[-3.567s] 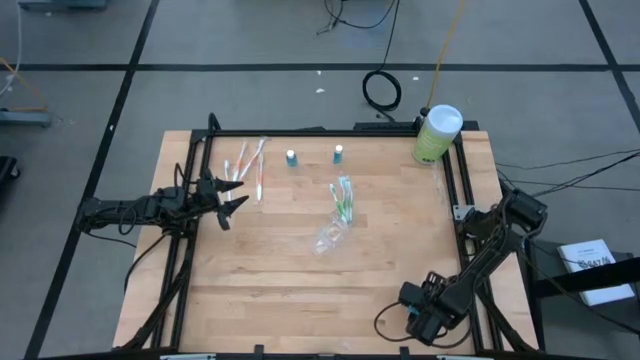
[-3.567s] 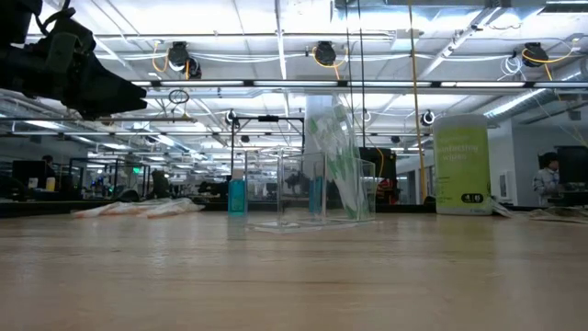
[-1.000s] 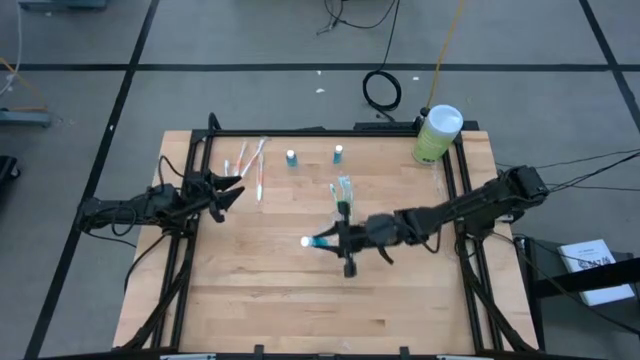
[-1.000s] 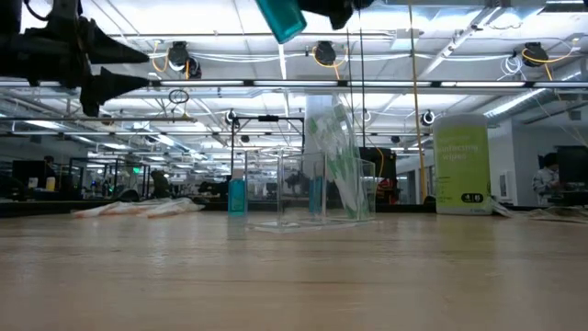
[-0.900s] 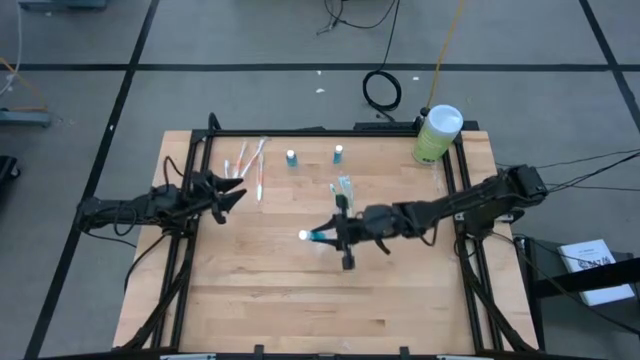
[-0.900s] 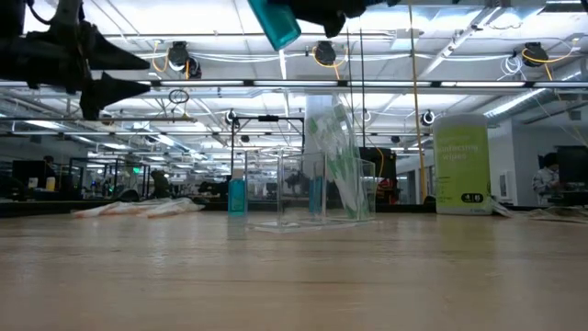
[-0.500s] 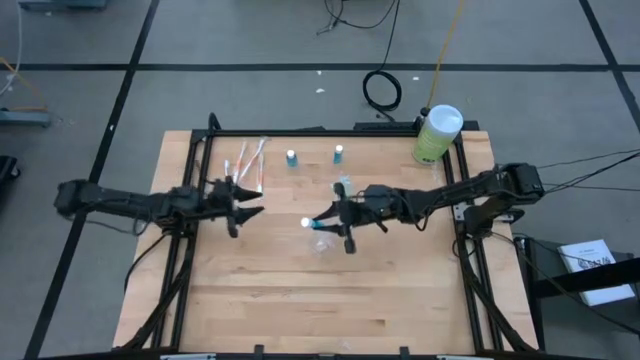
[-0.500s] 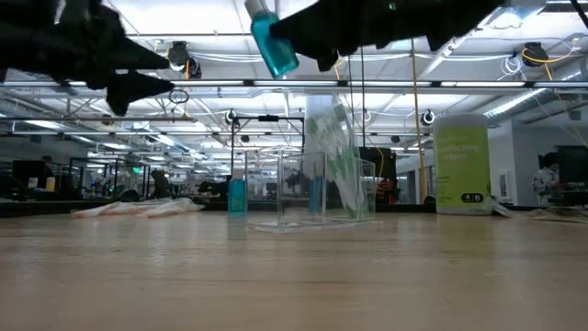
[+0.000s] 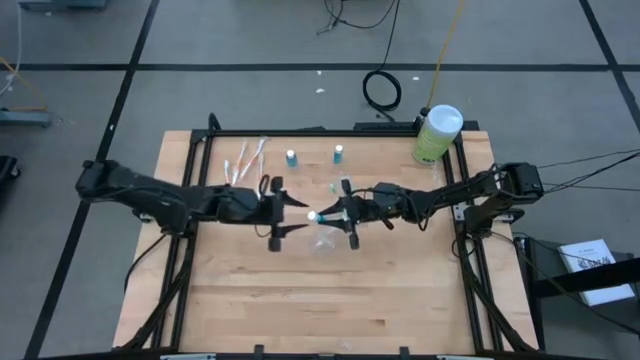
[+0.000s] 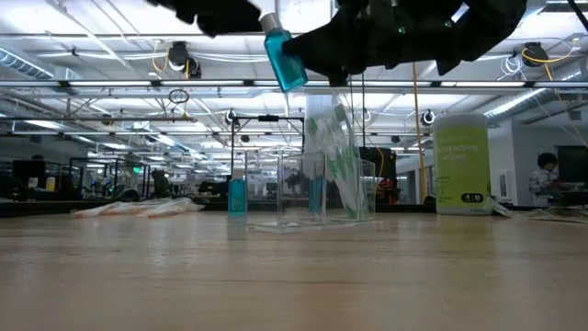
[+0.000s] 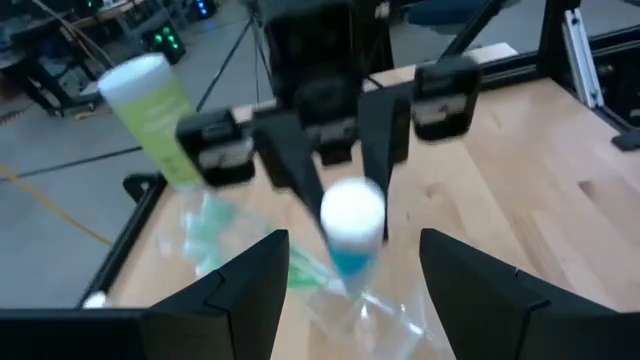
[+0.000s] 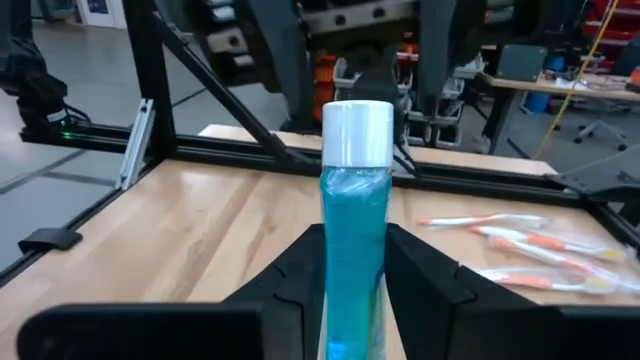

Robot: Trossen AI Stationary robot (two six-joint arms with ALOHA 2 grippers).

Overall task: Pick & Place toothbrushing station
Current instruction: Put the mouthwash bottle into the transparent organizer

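Observation:
My left gripper grabs the small blue tube by its white cap (image 9: 312, 216) next. Then my left gripper stands the tube in the clear plastic holder (image 9: 325, 239).
My right gripper (image 9: 328, 213) is shut on a small blue tube with a white cap (image 12: 355, 215) and holds it in the air over the table's middle. My left gripper (image 9: 298, 215) faces it from the left, open, with the cap (image 11: 352, 209) just in front of its fingertips and apart from them. Below stands the clear plastic holder (image 10: 308, 191) with green-white toothbrushes (image 10: 338, 161) leaning in it. Two more tubes (image 9: 291, 158) (image 9: 338, 154) stand near the far edge. Pink-white toothbrushes (image 9: 247, 164) lie at the far left. My right gripper pinches the tube's blue body (image 12: 352, 300) between its two fingers (image 12: 300, 285), back from the cap. The fingers come about level from the table's right and cross the tube. The tube is lifted clear above the holder, its cap end (image 10: 270, 20) toward my left gripper and tilted up.
A big pale-green canister with a white lid (image 9: 436, 135) stands at the far right corner. Black frame rails (image 9: 452, 190) run along the table's left and right sides. Bare wood (image 9: 320, 300) fills the near half.
My left gripper has swung from the table's left side toward the middle, risen and rolled, staying open. My right gripper has gone toward the far edge and up with the tube, so the cap now stands right before my left fingers.

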